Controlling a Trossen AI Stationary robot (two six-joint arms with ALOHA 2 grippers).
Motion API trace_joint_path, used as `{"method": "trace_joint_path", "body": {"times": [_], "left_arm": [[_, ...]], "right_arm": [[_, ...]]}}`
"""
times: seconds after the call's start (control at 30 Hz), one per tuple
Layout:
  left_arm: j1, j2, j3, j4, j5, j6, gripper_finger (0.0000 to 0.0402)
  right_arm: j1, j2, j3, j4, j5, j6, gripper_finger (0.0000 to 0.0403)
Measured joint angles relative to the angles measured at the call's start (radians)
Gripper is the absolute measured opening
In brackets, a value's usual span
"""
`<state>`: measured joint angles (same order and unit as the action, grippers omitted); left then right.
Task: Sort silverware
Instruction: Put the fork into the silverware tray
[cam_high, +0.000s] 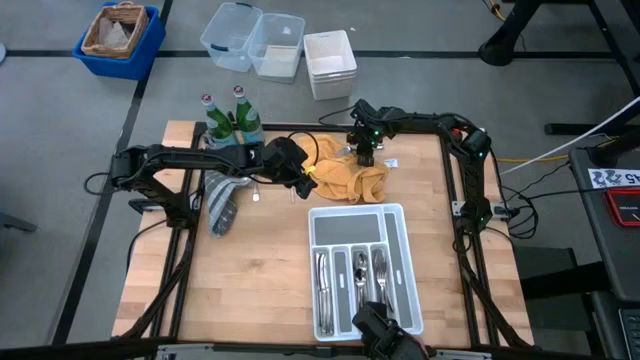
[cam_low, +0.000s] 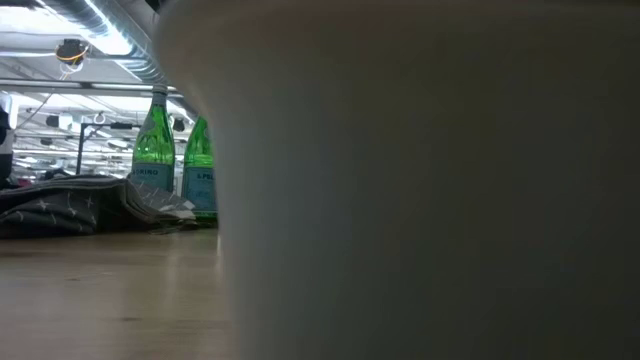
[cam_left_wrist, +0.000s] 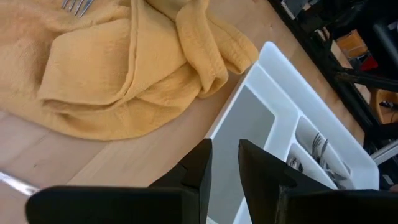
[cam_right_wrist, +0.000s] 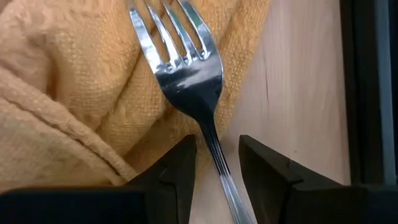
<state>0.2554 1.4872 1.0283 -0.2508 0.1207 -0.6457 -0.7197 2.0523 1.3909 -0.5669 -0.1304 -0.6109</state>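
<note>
My right gripper is going to sort the fork (cam_right_wrist: 186, 74) into the tray's section with the other forks, so next it needs to grab the fork by its neck (cam_right_wrist: 213, 142).
A silver fork (cam_right_wrist: 186, 74) lies with its tines on a crumpled yellow cloth (cam_high: 345, 178) at the table's far middle, its handle running off the cloth's edge. My right gripper (cam_right_wrist: 216, 152) hangs over it, pointing steeply down and open. One finger stands on each side of the fork's neck, with a gap at both. My left gripper (cam_left_wrist: 225, 168) is open and empty above the bare wood between the cloth (cam_left_wrist: 112, 68) and the white tray (cam_left_wrist: 273, 68). More silverware (cam_high: 350, 275) lies in the tray's narrow compartments.
Two green bottles (cam_high: 225, 120) stand at the far left, by a grey cloth (cam_high: 222, 200). A slim shiny piece (cam_high: 256, 193) lies on the wood near my left gripper. The tray's wall (cam_low: 430, 180) blocks most of the low view. Bins (cam_high: 250, 40) stand beyond the far edge.
</note>
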Motion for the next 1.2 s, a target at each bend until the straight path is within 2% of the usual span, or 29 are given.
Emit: {"method": "trace_joint_path", "body": {"times": [0.17,0.4,0.47,0.63,0.8,1.0,1.2], "left_arm": [[0.0,0.0,0.0,-0.006,0.0,0.0,0.0068],[0.0,0.0,0.0,-0.005,0.0,0.0,0.0068],[0.0,0.0,0.0,-0.005,0.0,0.0,0.0068],[0.0,0.0,0.0,-0.004,-0.001,0.0,0.0068],[0.0,0.0,0.0,-0.004,-0.001,0.0,0.0068],[0.0,0.0,0.0,-0.004,-0.005,0.026,0.0068],[0.0,0.0,0.0,-0.004,-0.024,0.033,0.0068]], "right_arm": [[0.0,0.0,-0.001,0.0,-0.015,0.0,0.0115],[0.0,0.0,0.012,-0.016,0.016,0.002,0.0023],[0.0,0.001,0.032,-0.045,0.026,0.003,0.0009],[0.0,0.001,0.102,-0.168,0.026,0.004,0.0024],[0.0,0.001,0.188,-0.293,0.026,0.028,0.0008],[0.0,0.001,0.3,-0.394,0.027,0.073,0.0015],[0.011,0.001,0.412,-0.576,0.023,0.147,0.0006]]}}
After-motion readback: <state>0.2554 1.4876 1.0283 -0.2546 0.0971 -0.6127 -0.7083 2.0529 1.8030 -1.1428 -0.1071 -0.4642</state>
